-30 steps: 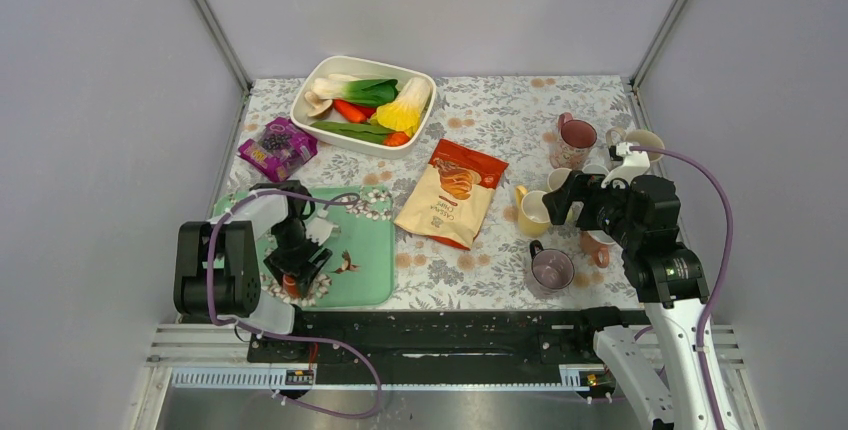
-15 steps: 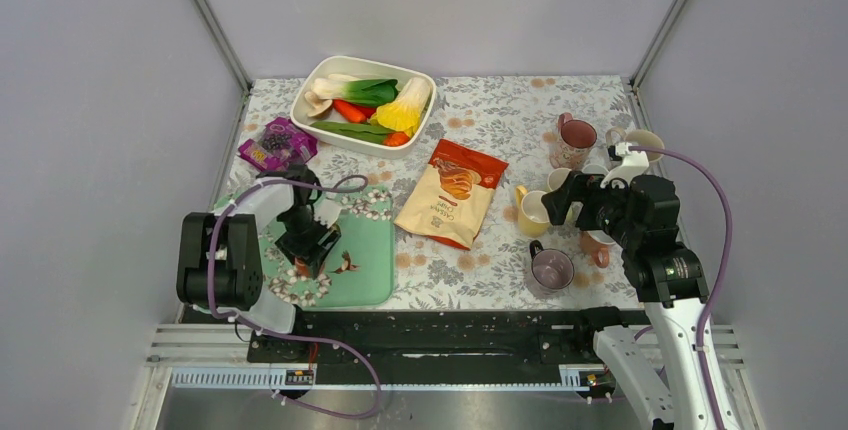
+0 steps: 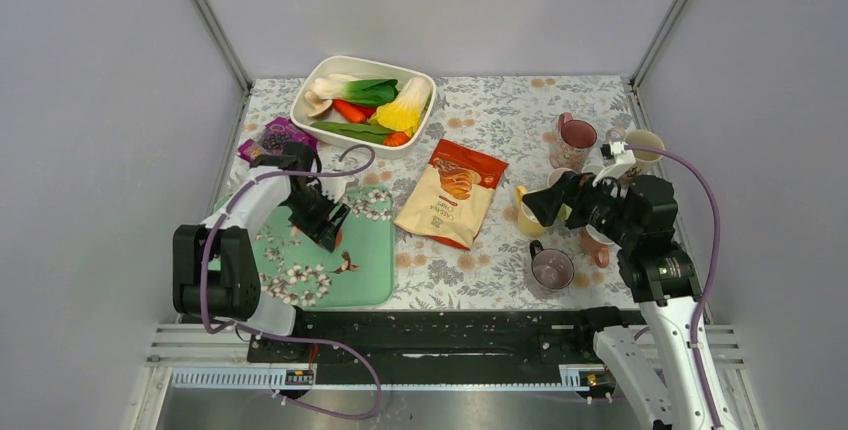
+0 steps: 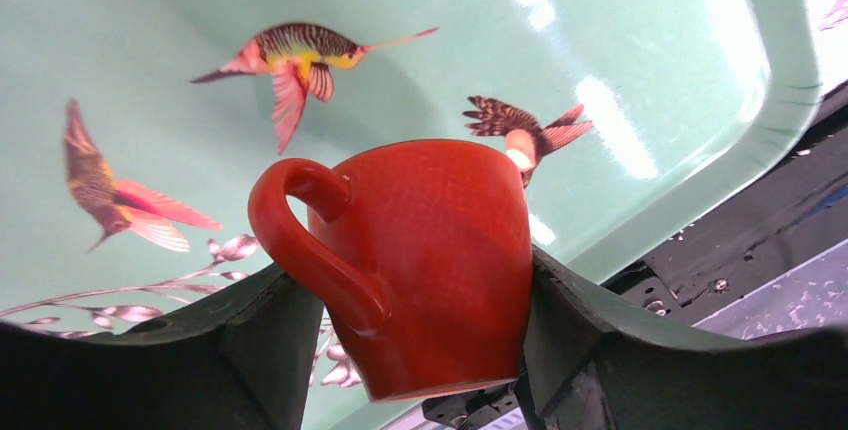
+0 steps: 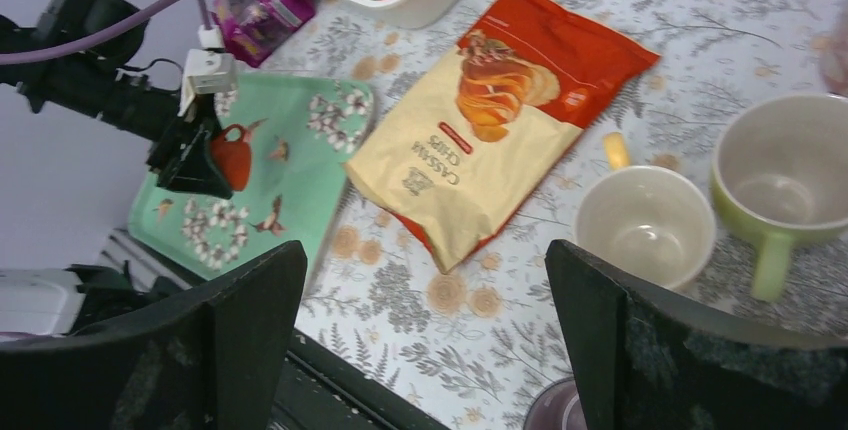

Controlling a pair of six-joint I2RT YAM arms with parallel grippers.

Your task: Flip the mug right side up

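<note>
I need to set the mug upright with its handle and base free, so my right gripper will next grab the red mug (image 4: 430, 260) by its rim (image 4: 447, 157).
The red mug (image 4: 430, 260) is clamped between the fingers of my left gripper (image 4: 415, 335), handle to the left in the left wrist view. It hangs tilted above the green bird-print tray (image 4: 150, 10). In the right wrist view the mug (image 5: 232, 155) shows over the tray (image 5: 300, 120), held by the left gripper (image 5: 195, 165). In the top view the left gripper (image 3: 325, 222) is over the tray's back half (image 3: 365, 265) and mostly hides the mug. My right gripper (image 3: 535, 205) is open and empty above the mugs on the right; its fingers (image 5: 240, 340) stand wide apart.
A chip bag (image 3: 452, 192) lies mid-table. A white dish of vegetables (image 3: 365, 105) and a purple packet (image 3: 272, 140) sit at the back left. Several mugs stand at the right: pink (image 3: 577, 137), purple glass (image 3: 552, 268), cream (image 5: 645, 225), green (image 5: 785, 175).
My left gripper has carried the red mug from the tray's near left part up and toward the back right, turning as it went. The right gripper has reached a little to the left.
</note>
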